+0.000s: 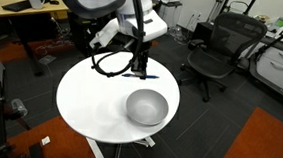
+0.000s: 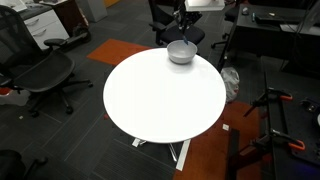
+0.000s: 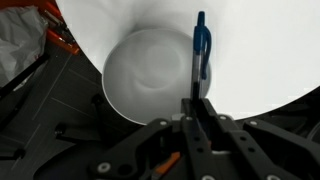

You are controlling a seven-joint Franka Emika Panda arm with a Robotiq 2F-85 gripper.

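The blue pen would fall toward the bowl from well above its rim. I need to lower the pen closer to the bowl before I open my gripper.
My gripper [image 3: 198, 103] is shut on a blue pen [image 3: 201, 50], which sticks out past the fingertips over the round white table [image 3: 260, 50]. A grey bowl [image 3: 150, 75] sits just beside the pen near the table's edge. In an exterior view the gripper [image 1: 139, 69] hangs above the table with the pen [image 1: 145, 76] at its tip, a short way behind the bowl [image 1: 146, 107]. In an exterior view the gripper [image 2: 183, 22] hovers over the bowl [image 2: 181, 52] at the far rim of the table [image 2: 160, 95].
Black office chairs [image 1: 213, 54] [image 2: 45, 70] stand around the table. A black cable loop [image 1: 111, 63] hangs off the arm over the table's back edge. Desks [image 1: 26, 11] line the background, and an orange carpet patch [image 1: 262, 148] lies on the floor.
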